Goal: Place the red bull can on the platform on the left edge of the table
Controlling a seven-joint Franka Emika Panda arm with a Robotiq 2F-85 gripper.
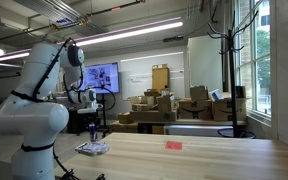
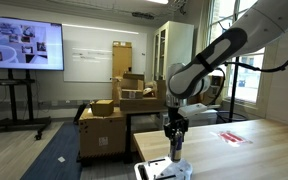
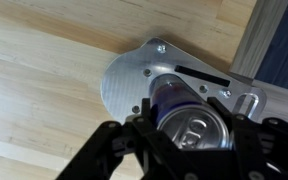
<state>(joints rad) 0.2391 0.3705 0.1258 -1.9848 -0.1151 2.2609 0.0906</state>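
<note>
My gripper holds the red bull can above the flat platform, and it should lower the can, because the can would drop if I opened now.
The red bull can (image 3: 170, 96), dark blue and silver, stands upright between my gripper's (image 3: 190, 142) fingers, which are shut on it. Its silver top with the pull tab faces the wrist camera. The can is right over the platform (image 3: 127, 76), a flat whitish-grey plate near the table's corner. In both exterior views the gripper (image 1: 92, 124) (image 2: 174, 138) points straight down with the can (image 2: 175, 151) at or just above the platform (image 1: 92, 149) (image 2: 156, 171); I cannot tell whether they touch. The table (image 1: 204, 160) (image 2: 259, 150) is light wood.
A small flat red object (image 1: 174, 145) (image 2: 232, 136) lies further along the table. The table's edge runs close by the platform (image 3: 259, 40). Stacked cardboard boxes (image 1: 159, 108) (image 2: 124, 100) and a screen on a stand (image 2: 22, 45) are beyond the table.
</note>
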